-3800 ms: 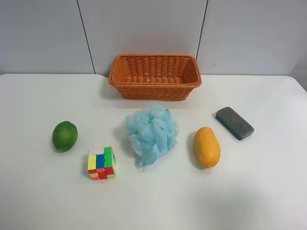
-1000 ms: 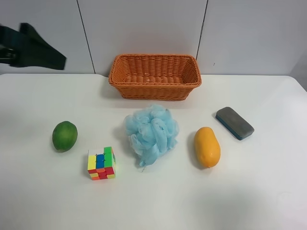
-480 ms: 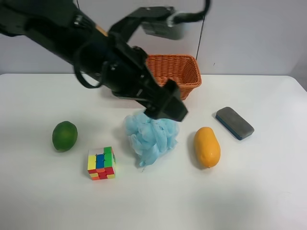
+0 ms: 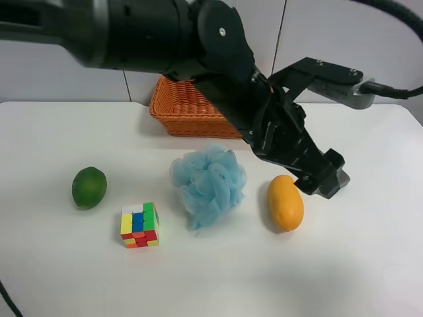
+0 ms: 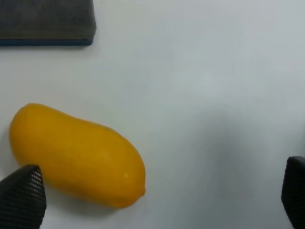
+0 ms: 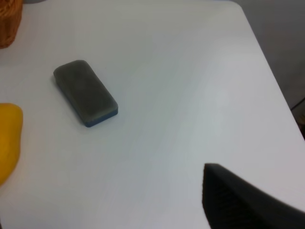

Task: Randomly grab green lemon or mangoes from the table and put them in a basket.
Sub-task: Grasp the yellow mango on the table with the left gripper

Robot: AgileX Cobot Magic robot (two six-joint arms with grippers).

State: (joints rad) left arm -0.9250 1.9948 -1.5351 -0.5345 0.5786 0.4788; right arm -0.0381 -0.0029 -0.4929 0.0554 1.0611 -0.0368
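My left gripper is going to grab the orange-yellow mango (image 4: 285, 203) next by its rounded sides, to put fruit into the orange wicker basket (image 4: 178, 119).
The orange-yellow mango (image 4: 285, 203) lies on the white table (image 4: 211, 277), right of centre. It also shows in the left wrist view (image 5: 76, 155) and at the edge of the right wrist view (image 6: 9, 138). The green lemon (image 4: 89, 187) lies at the left. The orange wicker basket (image 4: 178, 119) stands at the back, partly hidden by the arm. My left gripper (image 4: 324, 178) hangs open and empty just above and right of the mango, its fingers (image 5: 21, 195) wide apart. Only one finger (image 6: 238, 200) of my right gripper shows, set off to one side and holding nothing.
A blue mesh bath puff (image 4: 210, 181) sits in the middle, between lemon and mango. A colourful puzzle cube (image 4: 139, 225) sits in front of the lemon. A grey eraser (image 6: 86, 93) lies beyond the mango, mostly under the left gripper in the exterior high view.
The black arm came in from the exterior high view's left, passed over the bath puff and has swung right. Its gripper now hangs beside the mango, over the eraser. No object moved.
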